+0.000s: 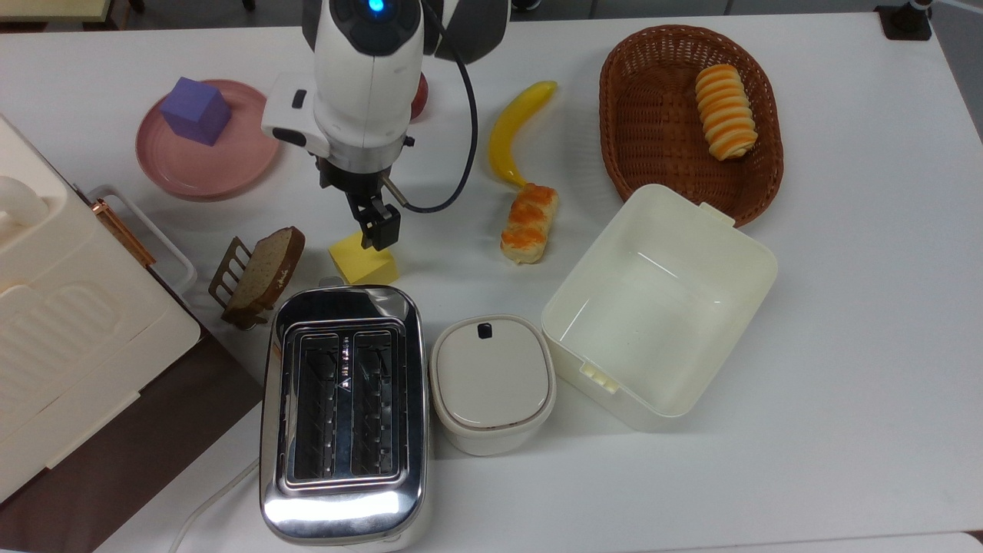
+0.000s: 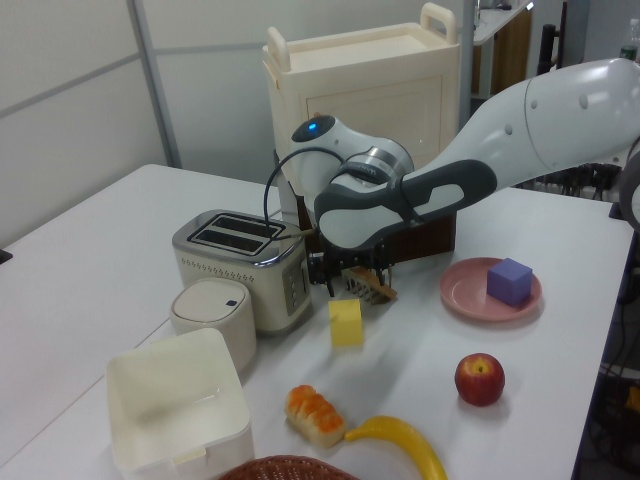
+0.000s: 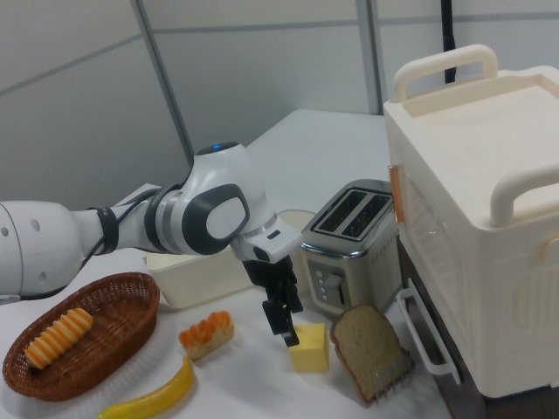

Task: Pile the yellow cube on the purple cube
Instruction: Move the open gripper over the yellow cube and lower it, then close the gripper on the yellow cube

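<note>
The yellow cube should go on the purple cube (image 2: 510, 281), so my gripper next needs to grab the yellow cube by its upper half (image 2: 345, 311).
The yellow cube (image 1: 364, 263) (image 2: 346, 323) (image 3: 311, 346) rests on the white table, just in front of the toaster. The purple cube (image 1: 196, 110) (image 2: 510, 281) sits on a pink plate (image 1: 230, 165) (image 2: 463, 298) at the top view's upper left. My gripper (image 1: 359, 209) (image 2: 352, 285) (image 3: 281, 307) hangs open and holds nothing. It is just above the yellow cube's top, over the edge away from the toaster. One dark finger (image 1: 381, 228) overlaps the cube's corner in the top view. It does not touch the cube.
A chrome toaster (image 1: 342, 407) and a bread slice in a rack (image 1: 261, 273) stand close beside the yellow cube. An apple (image 2: 480, 379), a banana (image 1: 513, 130), a pastry (image 1: 528, 221), a lidded pot (image 1: 491, 382), a cream box (image 1: 660, 307) and a wicker basket (image 1: 653, 115) lie around.
</note>
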`<state>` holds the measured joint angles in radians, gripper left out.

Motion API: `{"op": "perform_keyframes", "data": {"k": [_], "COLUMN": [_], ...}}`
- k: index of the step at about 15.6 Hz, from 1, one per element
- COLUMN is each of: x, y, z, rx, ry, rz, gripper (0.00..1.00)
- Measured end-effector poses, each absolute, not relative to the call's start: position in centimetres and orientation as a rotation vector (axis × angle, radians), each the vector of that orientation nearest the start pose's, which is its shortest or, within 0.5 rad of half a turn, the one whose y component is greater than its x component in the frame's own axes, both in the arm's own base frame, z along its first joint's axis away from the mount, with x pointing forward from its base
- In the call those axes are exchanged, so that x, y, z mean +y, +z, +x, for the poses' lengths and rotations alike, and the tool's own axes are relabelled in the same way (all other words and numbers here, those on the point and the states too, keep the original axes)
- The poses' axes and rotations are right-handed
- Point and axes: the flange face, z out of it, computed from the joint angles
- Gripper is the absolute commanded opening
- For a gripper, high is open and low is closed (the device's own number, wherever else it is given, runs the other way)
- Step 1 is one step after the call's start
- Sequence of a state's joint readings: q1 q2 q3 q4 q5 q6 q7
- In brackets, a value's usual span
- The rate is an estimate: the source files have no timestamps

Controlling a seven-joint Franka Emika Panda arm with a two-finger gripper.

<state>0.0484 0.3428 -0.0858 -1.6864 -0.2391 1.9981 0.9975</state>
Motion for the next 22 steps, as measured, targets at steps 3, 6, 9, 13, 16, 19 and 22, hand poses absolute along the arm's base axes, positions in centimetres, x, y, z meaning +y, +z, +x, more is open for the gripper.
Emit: {"op": "perform_keyframes", "data": {"k": [3,6,9,13,16,19,22], "x": [-3.4,-3.3,-3.2,-3.0,-3.0,-3.0,-3.0], "y": [39.0,38.8,38.9,38.5,37.8,37.2,36.6], "z": [65.0,65.1,65.4,66.1,66.3,66.5,66.6], "rx": [1.484,1.426,1.407,1.383,1.378,1.372,1.369], "ry": [-0.124,-0.112,-0.15,-0.215,-0.215,-0.221,-0.22], "rz": [-3.04,-3.072,-3.064,-3.046,-3.047,-3.047,-3.048], "gripper": [1.0,1.0,1.0,1.0,1.0,1.0,1.0]}}
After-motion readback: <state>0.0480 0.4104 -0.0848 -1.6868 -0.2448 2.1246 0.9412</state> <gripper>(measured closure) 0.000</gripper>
